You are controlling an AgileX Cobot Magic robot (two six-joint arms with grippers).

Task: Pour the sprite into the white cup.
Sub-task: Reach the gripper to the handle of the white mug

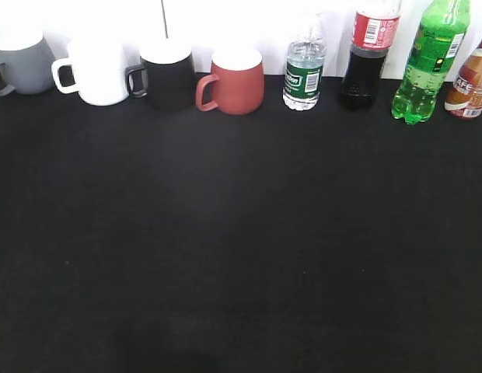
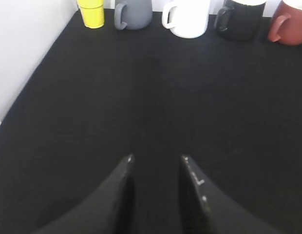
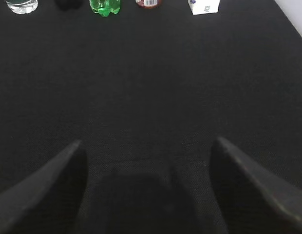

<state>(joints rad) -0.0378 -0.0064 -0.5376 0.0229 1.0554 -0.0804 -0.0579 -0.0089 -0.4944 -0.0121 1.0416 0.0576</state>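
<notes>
I will next use my left gripper to catch the poured sprite (image 1: 427, 66) in the white cup, so I should grab the cup by its handle (image 1: 61, 75).
The sprite (image 1: 429, 62), a bright-green bottle, stands upright at the back right of the black table; only its lobed base shows in the right wrist view (image 3: 105, 7). The white cup (image 1: 96, 71) stands in the back row at the left, handle to the left; it also shows in the left wrist view (image 2: 187, 18). My left gripper (image 2: 157, 158) is open and empty, low over the table, far in front of the cups. My right gripper (image 3: 148, 142) is wide open and empty, far in front of the bottles. Neither gripper shows in the exterior view.
Back row from the left: yellow cup (image 2: 92, 13), grey mug (image 1: 22, 64), white cup, black mug (image 1: 165, 71), red mug (image 1: 233, 80), clear water bottle (image 1: 305, 66), cola bottle (image 1: 368, 53), sprite, brown bottle (image 1: 470, 81). A small white carton (image 3: 204, 6) stands at the far right. A white wall runs behind and at both sides.
</notes>
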